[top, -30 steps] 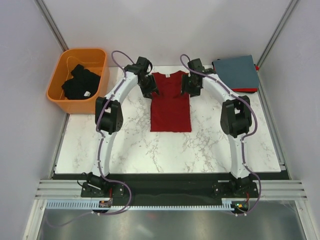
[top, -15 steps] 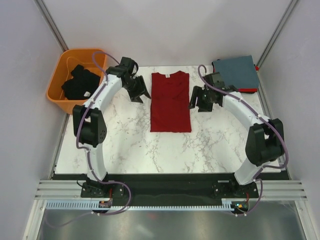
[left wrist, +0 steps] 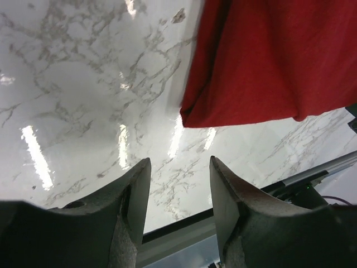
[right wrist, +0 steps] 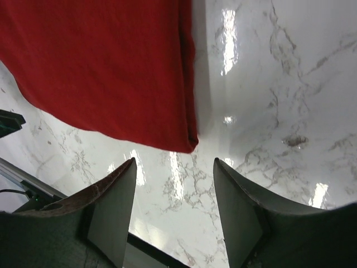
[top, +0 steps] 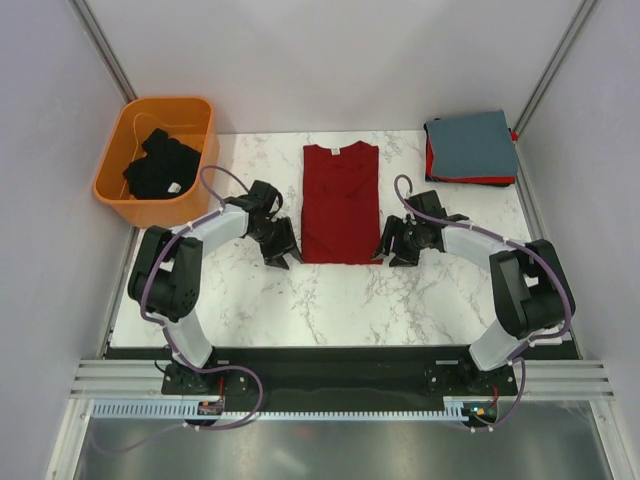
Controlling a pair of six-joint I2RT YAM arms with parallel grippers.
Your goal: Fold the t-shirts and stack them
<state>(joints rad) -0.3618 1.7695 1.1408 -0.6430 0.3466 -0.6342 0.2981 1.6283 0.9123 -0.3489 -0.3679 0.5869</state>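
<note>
My left gripper is going to grab the dark red t-shirt next by its nearest hem corner (top: 305, 260) (left wrist: 188, 119), opposite the collar, to fold the t-shirt toward the collar.
A dark red t-shirt (top: 341, 203) lies flat on the marble table, folded into a long strip with its collar at the far end. My left gripper (top: 284, 258) hovers open beside the shirt's near left corner (left wrist: 192, 114), nothing between its fingers. My right gripper (top: 391, 251) stands open beside the near right corner (right wrist: 187, 142), also empty. A folded grey-blue t-shirt (top: 472, 145) lies on a folded red t-shirt (top: 470, 180) at the back right. A black t-shirt (top: 160, 165) sits crumpled in the basket.
The orange plastic basket (top: 125, 190) stands at the back left, on the table's corner. Grey walls close in on both sides. The table's dark front edge (top: 340, 352) runs between the arm bases.
Both grippers have travelled from the collar end of the dark red shirt down along its sides to its near corners. The shirt itself has not moved.
</note>
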